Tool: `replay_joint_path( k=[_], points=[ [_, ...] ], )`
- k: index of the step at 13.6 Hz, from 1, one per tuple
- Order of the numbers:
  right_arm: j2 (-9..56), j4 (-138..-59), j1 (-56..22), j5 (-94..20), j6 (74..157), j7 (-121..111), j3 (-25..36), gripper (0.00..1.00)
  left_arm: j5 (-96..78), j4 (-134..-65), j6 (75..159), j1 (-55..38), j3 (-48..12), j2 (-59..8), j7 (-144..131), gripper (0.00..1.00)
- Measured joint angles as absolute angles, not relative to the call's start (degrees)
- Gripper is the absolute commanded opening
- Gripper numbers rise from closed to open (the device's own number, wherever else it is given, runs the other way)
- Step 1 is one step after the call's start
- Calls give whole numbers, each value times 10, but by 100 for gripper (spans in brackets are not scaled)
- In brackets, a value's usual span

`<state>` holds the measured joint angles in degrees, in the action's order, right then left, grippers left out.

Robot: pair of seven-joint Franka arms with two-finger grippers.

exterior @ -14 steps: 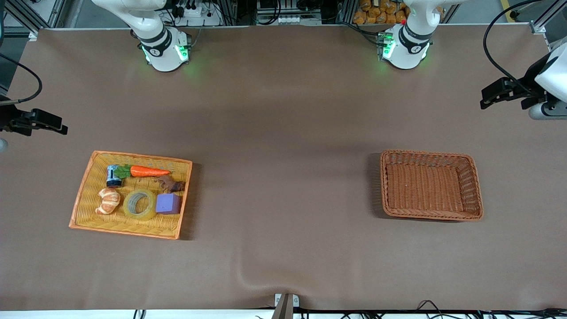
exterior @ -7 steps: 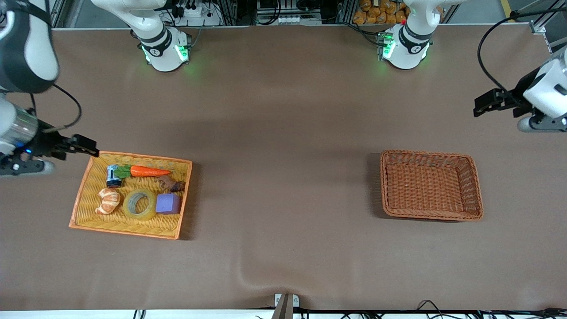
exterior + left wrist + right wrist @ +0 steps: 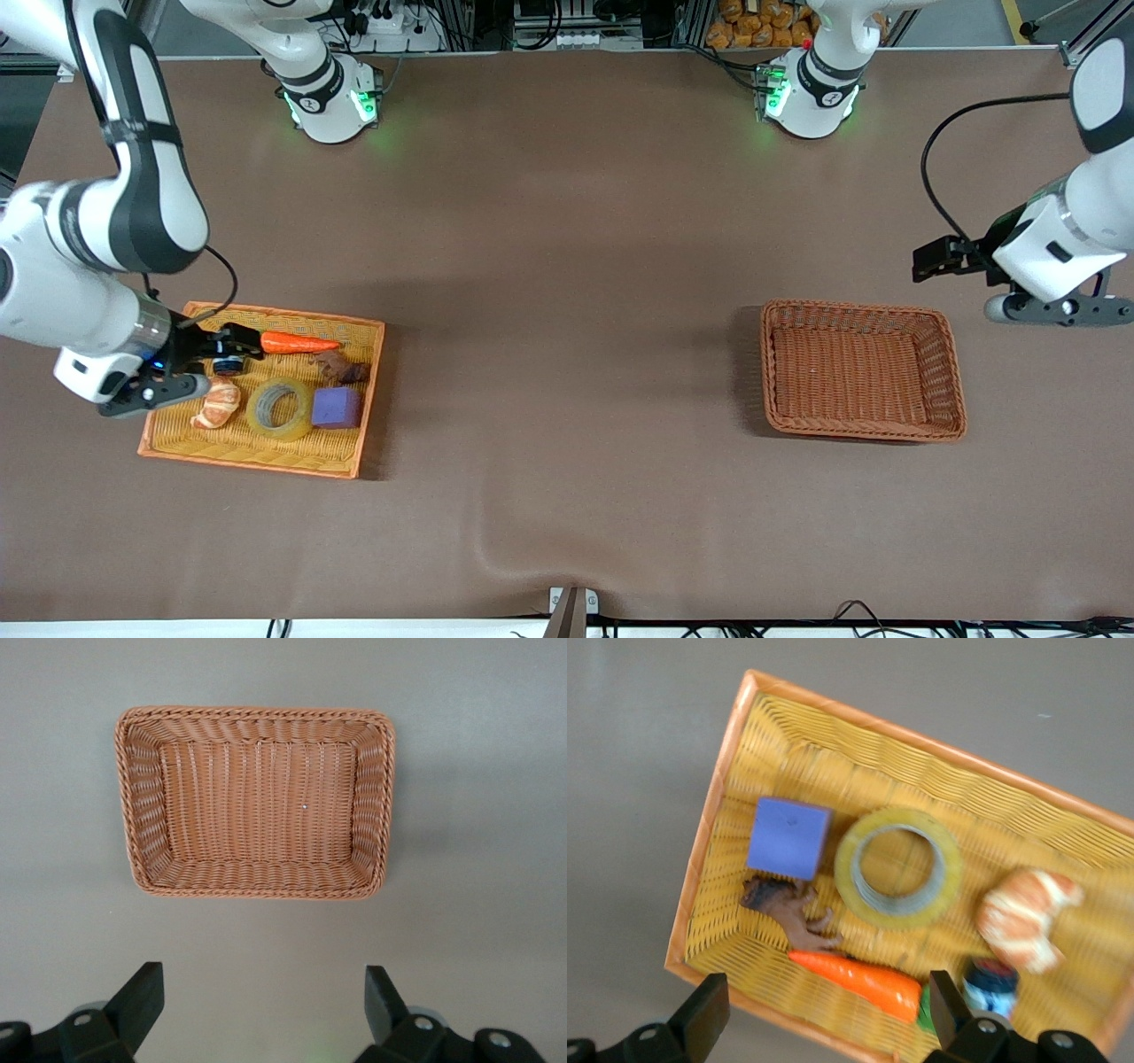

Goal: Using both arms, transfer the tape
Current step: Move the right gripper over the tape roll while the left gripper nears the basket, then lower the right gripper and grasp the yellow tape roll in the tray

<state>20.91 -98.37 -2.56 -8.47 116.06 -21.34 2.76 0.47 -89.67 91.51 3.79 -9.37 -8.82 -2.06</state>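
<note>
My right gripper will next take hold of the tape by its ring side (image 3: 302, 410) to transfer it toward the brown wicker basket (image 3: 850, 306).
The tape (image 3: 279, 408), a translucent yellowish ring, lies flat in the yellow tray (image 3: 252, 464) between a croissant (image 3: 217, 403) and a purple cube (image 3: 337, 408). It also shows in the right wrist view (image 3: 899, 866). My right gripper (image 3: 236, 341) is open and empty, up over the tray's part farthest from the front camera, above the carrot's leafy end; in its own view (image 3: 824, 1010) its jaws stand wide apart. My left gripper (image 3: 923, 263) is open and empty, over bare table by the brown wicker basket (image 3: 850, 306), and also shows in its own view (image 3: 264, 1001).
The tray also holds an orange carrot (image 3: 299, 343), a small brown figure (image 3: 341, 367) and a small can (image 3: 990, 983) partly under the right gripper. The brown basket (image 3: 252, 713) at the left arm's end has nothing in it.
The right arm has swung in from the table's end and its gripper now hangs over the tray. The left gripper has moved toward the brown basket. The tape has not moved.
</note>
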Motion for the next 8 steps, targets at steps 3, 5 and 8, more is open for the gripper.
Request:
replay_joint_path(
  k=[3,5,8],
  points=[
    [263,-985,-20,-99,1180,-305,30,100,5,-897,927,31,-94,-100,-21,100],
    [288,-985,-20,-101,1193,-385,30,100,5,-897,936,24,-94,-111,-21,100],
    [324,-986,-20,-101,1221,-477,29,90,5,-897,951,19,-94,-128,-21,100]
  ],
)
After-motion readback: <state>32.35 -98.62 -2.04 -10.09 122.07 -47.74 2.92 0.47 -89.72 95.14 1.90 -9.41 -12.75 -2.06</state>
